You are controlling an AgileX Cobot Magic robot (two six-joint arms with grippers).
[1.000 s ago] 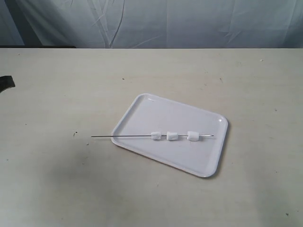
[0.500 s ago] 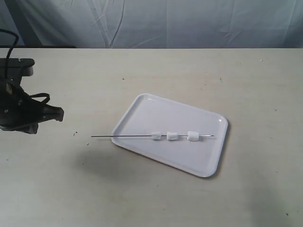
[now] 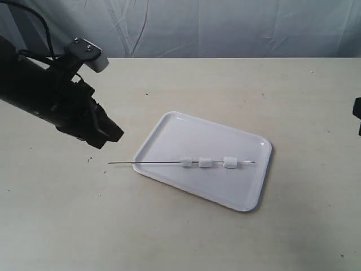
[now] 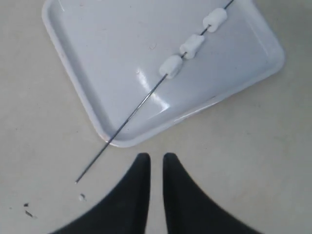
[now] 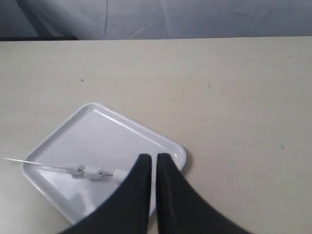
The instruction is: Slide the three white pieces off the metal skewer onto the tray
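Observation:
I should next grab the skewer with my left gripper by its bare body close [image 3: 168,162] [image 4: 148,97] beside the white pieces, because the pieces crowd one end of the skewer.
The metal skewer [image 3: 152,163] lies flat, its left end on the table and the rest across the tray [image 3: 197,132]. All three white pieces [image 3: 185,162] [image 3: 205,162] [image 3: 229,162] are threaded on it over the tray. My left gripper [image 3: 110,135] hovers up and left of the skewer's bare end. In the left wrist view the left gripper [image 4: 156,158] has its jaws slightly parted with nothing between them, and the skewer [image 4: 126,121] and pieces [image 4: 171,67] lie ahead of it. My right gripper [image 5: 154,157] is shut and empty, short of the tray's near corner [image 5: 178,152].
A beige table [image 3: 186,237] carries everything, with grey cloth [image 3: 225,28] hanging behind its far edge. A dark bit of the right arm [image 3: 357,116] shows at the right border of the exterior view. Small dark specks [image 3: 89,160] mark the table near the skewer's tip.
The left arm has come in from the left edge and moved right toward the skewer's bare end. A bit of the right arm now shows at the right border. Skewer and pieces have not moved.

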